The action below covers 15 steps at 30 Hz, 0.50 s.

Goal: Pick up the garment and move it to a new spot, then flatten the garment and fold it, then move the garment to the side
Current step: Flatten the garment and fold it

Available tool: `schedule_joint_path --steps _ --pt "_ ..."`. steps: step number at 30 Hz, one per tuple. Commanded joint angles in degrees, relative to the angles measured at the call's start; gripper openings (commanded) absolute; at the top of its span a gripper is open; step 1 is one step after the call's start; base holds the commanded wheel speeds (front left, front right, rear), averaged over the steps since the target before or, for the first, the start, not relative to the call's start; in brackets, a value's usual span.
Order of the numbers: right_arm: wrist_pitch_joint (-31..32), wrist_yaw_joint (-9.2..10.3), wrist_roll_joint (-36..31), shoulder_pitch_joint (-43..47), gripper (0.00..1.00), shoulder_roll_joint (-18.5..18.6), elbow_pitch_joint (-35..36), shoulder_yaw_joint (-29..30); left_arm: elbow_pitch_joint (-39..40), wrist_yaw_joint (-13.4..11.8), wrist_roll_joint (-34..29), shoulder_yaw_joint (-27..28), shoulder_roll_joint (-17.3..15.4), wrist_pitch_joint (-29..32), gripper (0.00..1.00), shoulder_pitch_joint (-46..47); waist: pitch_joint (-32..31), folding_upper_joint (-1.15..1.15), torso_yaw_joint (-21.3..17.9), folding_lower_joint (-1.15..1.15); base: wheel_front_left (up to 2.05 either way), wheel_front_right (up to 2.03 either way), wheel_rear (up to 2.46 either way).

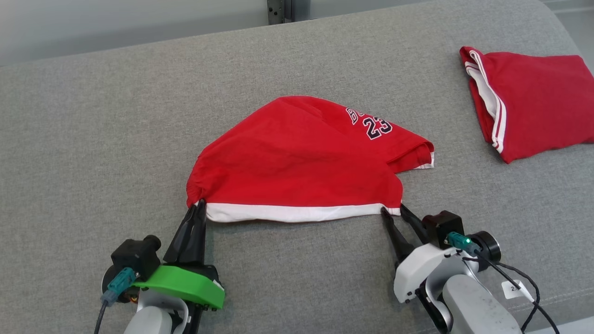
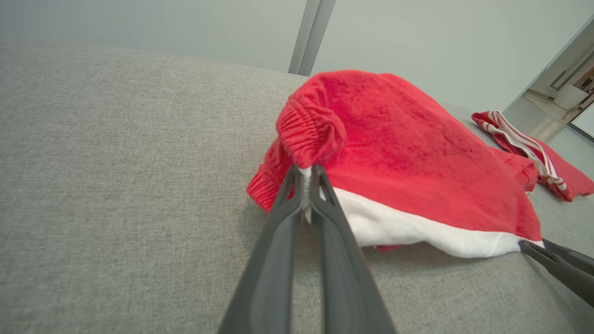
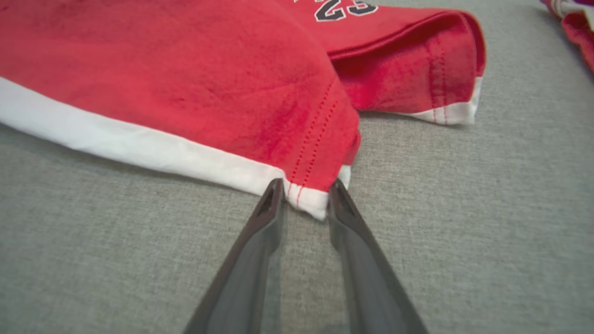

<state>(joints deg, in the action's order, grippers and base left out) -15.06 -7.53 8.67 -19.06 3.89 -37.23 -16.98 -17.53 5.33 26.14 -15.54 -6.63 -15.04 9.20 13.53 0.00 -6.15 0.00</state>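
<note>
My right gripper pinches the garment by the white hem corner (image 1: 393,211) that pokes out next, since the red cloth (image 1: 300,158) lies slack on the cushion.
A red garment (image 1: 297,157) with a white hem and a dark "23" lies bunched on the grey cushion (image 1: 93,139). My left gripper (image 1: 199,206) is shut on the hem's left corner, where the fabric puckers; in the left wrist view the fingertips (image 2: 305,176) pinch the white edge of the garment (image 2: 417,153). My right gripper (image 1: 393,211) stands open at the hem's right corner. In the right wrist view the white corner of the garment (image 3: 185,69) pokes between the spread tips of that gripper (image 3: 304,192), which do not clamp it.
A second red garment (image 1: 529,102) with white stripes lies folded at the far right of the cushion, also visible as a red heap (image 2: 524,144). Bare grey cushion spreads to the left and in front. A wall runs behind the cushion's far edge.
</note>
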Motion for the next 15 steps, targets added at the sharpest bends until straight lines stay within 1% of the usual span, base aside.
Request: schedule_joint_path --steps 1,2,3,5,6,7,8,11,15 --pt "-0.1 0.09 0.5 -0.8 0.36 0.1 -1.2 -0.4 -0.2 0.1 0.2 0.2 -0.3 -0.2 0.00 0.7 0.0 0.00 0.0 0.00 0.00 0.00 0.00" --pt "-0.1 0.09 1.0 -0.8 0.33 0.1 -2.2 -0.6 -0.4 0.1 0.3 0.2 -0.3 -0.2 0.00 0.8 0.0 0.00 -0.1 0.00 0.00 0.00 0.00" --pt "0.0 0.09 1.3 -1.0 0.33 0.1 -3.2 -0.9 -0.5 0.1 0.3 0.3 -0.3 -0.2 0.00 0.8 0.0 0.00 -0.1 0.00 0.00 0.00 0.00" --pt "0.0 0.09 2.3 -1.7 0.29 0.2 -5.0 -1.7 -0.8 0.1 0.5 0.3 -0.4 -0.2 0.00 0.9 0.0 0.00 -0.2 0.00 0.00 0.00 0.00" --pt "0.1 0.09 2.7 -2.0 0.24 0.3 -5.6 -2.0 -1.0 0.1 0.6 0.3 -0.4 -0.2 0.00 1.0 -0.1 0.00 -0.3 0.00 0.00 0.00 0.00" --pt "0.1 0.09 3.2 -2.4 0.20 0.4 -6.1 -2.3 -1.1 0.1 0.7 0.4 -0.4 -0.2 0.00 1.1 -0.1 0.00 -0.3 0.00 0.00 0.00 0.00" --pt "0.1 0.09 3.7 -2.7 0.00 0.4 -6.3 -2.5 -1.2 0.1 0.7 0.4 -0.4 -0.2 0.00 1.2 -0.2 0.00 -0.4 0.00 0.00 0.00 0.00" --pt "0.0 0.11 5.6 -3.6 0.00 0.9 -4.9 -2.4 -0.8 0.2 0.8 0.8 -0.4 -0.2 0.00 1.3 -0.6 0.00 -0.6 0.00 0.00 0.00 0.00" --pt "-0.1 0.10 8.5 -3.4 0.00 1.5 -0.4 -1.7 0.7 0.4 1.2 1.5 -0.2 -0.2 0.00 0.9 -1.8 0.00 -0.9 0.00 0.00 0.00 0.00"
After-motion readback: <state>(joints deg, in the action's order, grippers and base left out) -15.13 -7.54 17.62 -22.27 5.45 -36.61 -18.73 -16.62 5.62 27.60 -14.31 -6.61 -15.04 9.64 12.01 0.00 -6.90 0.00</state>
